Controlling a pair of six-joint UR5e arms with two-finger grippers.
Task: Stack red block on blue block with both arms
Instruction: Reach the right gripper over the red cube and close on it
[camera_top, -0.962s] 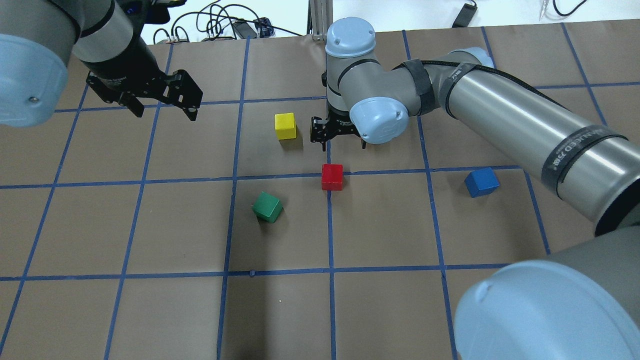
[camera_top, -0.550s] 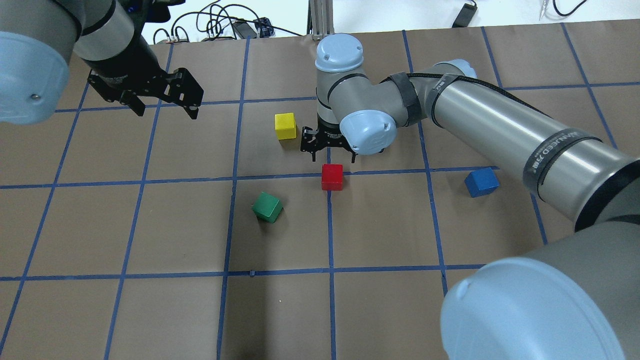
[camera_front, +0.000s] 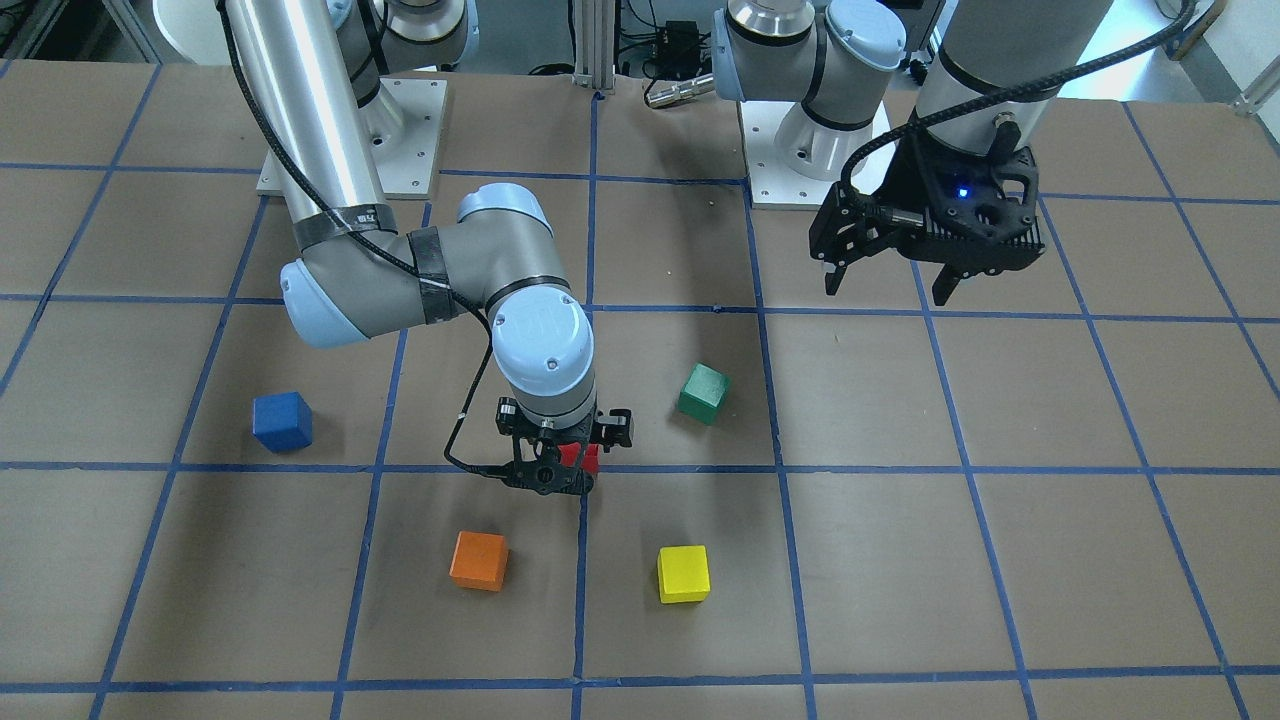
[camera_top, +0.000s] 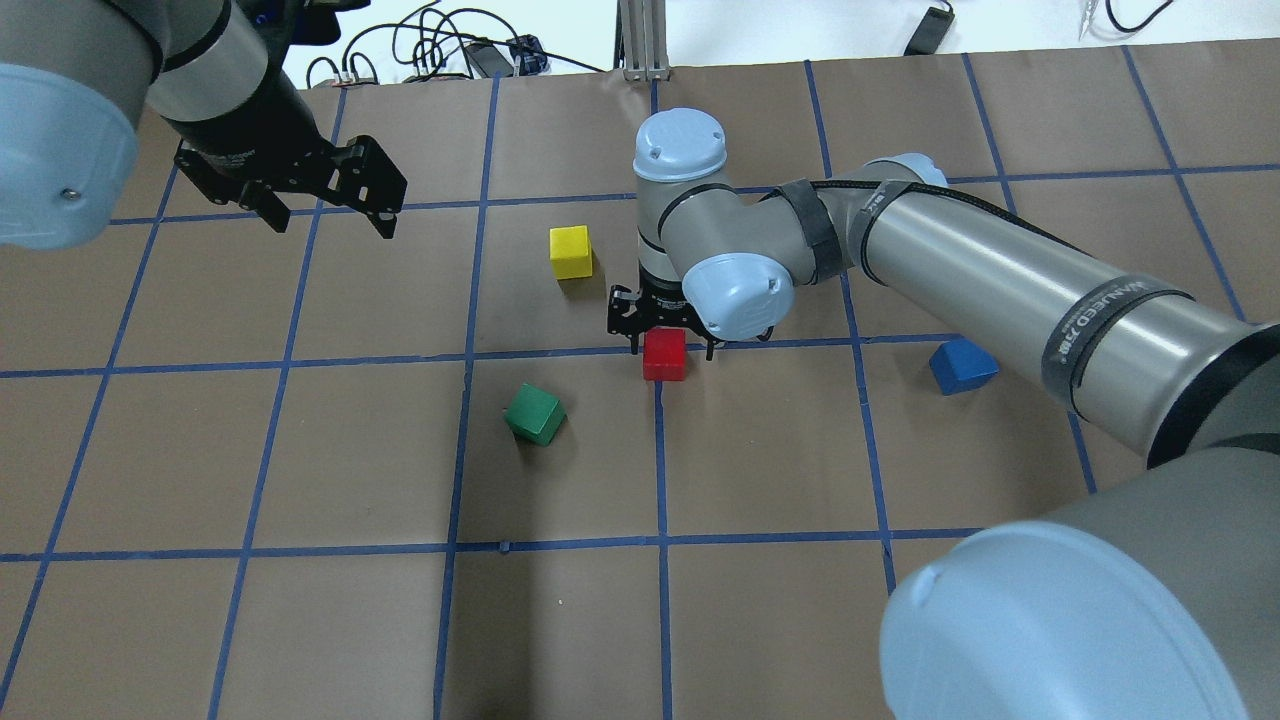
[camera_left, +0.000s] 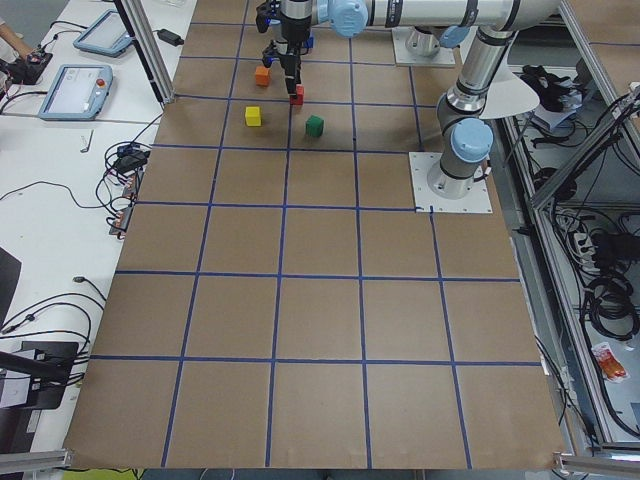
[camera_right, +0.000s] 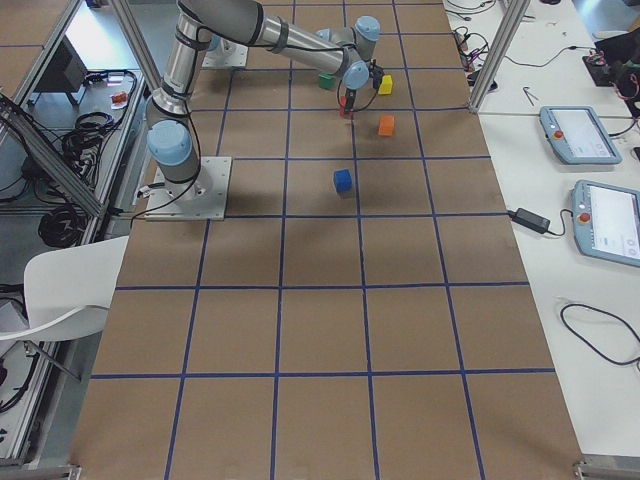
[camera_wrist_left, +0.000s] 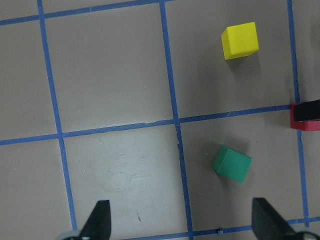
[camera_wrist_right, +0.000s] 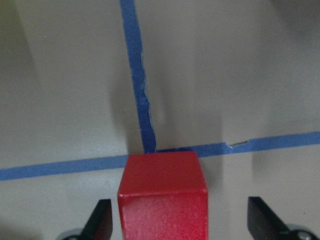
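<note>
I will stack the red block (camera_front: 578, 457) on the blue block (camera_front: 282, 421), so next I will pick it up by its opposite sides with my right gripper.
The red block (camera_top: 664, 357) sits on a blue tape crossing at the table's middle. My right gripper (camera_top: 670, 345) is open and low over it, one finger on each side; the right wrist view shows the red block (camera_wrist_right: 162, 200) between the spread fingertips (camera_wrist_right: 102, 220), not clamped. In the front-facing view the right gripper (camera_front: 555, 470) hides most of the red block (camera_front: 578, 457). The blue block (camera_top: 962, 366) lies alone to the right, but on the left in the front-facing view (camera_front: 282, 421). My left gripper (camera_top: 332, 228) hangs open and empty above the far left, but on the right seen from the front (camera_front: 885, 292).
A green cube (camera_top: 535, 414) lies near-left of the red block and a yellow cube (camera_top: 571, 252) far-left of it. An orange cube (camera_front: 479, 560) lies beyond the right gripper, hidden by the arm in the overhead view. The right forearm (camera_top: 1000, 290) spans above the blue block.
My right gripper has moved toward the robot and down, from beyond the red block to astride it. The left gripper and all cubes have stayed put.
</note>
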